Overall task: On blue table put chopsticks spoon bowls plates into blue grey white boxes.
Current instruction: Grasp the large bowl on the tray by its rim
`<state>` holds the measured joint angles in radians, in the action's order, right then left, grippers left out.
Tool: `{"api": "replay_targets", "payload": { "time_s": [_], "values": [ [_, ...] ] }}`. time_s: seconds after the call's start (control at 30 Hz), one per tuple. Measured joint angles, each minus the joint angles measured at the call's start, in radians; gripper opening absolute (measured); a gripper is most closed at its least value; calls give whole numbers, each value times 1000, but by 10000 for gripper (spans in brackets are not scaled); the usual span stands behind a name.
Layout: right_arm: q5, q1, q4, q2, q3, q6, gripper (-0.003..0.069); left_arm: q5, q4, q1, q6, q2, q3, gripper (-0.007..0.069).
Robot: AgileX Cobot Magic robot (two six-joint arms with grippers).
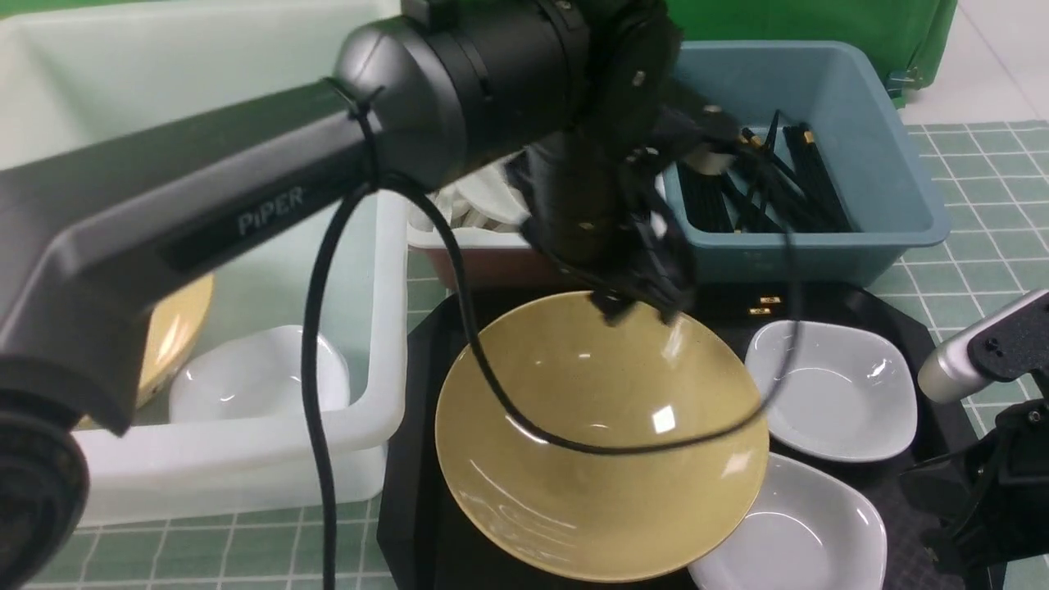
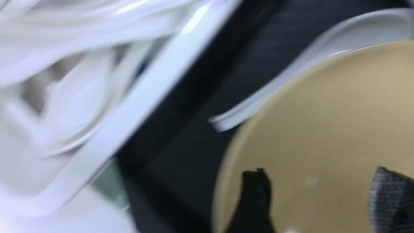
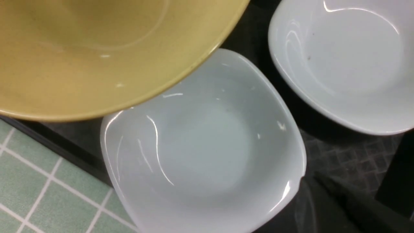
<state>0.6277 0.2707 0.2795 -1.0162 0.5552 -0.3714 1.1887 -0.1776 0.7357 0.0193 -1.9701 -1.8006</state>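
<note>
The tan bowl spreads far wider than my open fingers. My left gripper should grab the bowl next by its thin far rim (image 1: pixel 578 295).
A wide tan bowl (image 1: pixel 598 434) sits on the black tray (image 1: pixel 926 336). My left gripper (image 1: pixel 642 311) hangs open over the bowl's far rim with nothing between its fingers (image 2: pixel 255 194). Two white plates (image 1: pixel 832 389) (image 1: pixel 795 524) lie to the right of the bowl. My right gripper (image 3: pixel 310 186) is shut beside the corner of the nearer plate (image 3: pixel 207 145). Black chopsticks (image 1: pixel 787 180) lie in the blue-grey box (image 1: pixel 893 164). White spoons (image 2: pixel 64 97) fill the small white box (image 1: pixel 467 238).
The large translucent white box (image 1: pixel 246 467) at the left holds another tan bowl (image 1: pixel 176 336) and a white plate (image 1: pixel 254 373). Gold chopstick ends (image 1: pixel 762 306) show on the tray behind the bowl. The checked table (image 1: pixel 975 172) lies to the right. My left arm's cable (image 1: pixel 492 377) crosses the bowl.
</note>
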Motion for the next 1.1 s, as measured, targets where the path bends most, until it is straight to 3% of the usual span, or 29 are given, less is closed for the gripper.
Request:
{"api": "replay_targets", "payload": {
  "time_s": [0.17,0.43,0.57,0.77,0.93,1.1],
  "values": [
    [-3,0,0,0,0,0,39,4,-19,-56,-8,-66,0,551],
    [-6,0,0,0,0,0,39,1,1,-72,76,-161,0,514],
    [-8,0,0,0,0,0,39,12,40,-70,148,-166,0,274],
    [-9,0,0,0,0,0,39,54,103,-70,163,-82,-2,83],
    [-9,0,0,0,0,0,39,51,136,-71,176,53,-2,6],
    [-10,0,0,0,0,0,41,27,159,-76,208,247,-1,7]
  ]
}}
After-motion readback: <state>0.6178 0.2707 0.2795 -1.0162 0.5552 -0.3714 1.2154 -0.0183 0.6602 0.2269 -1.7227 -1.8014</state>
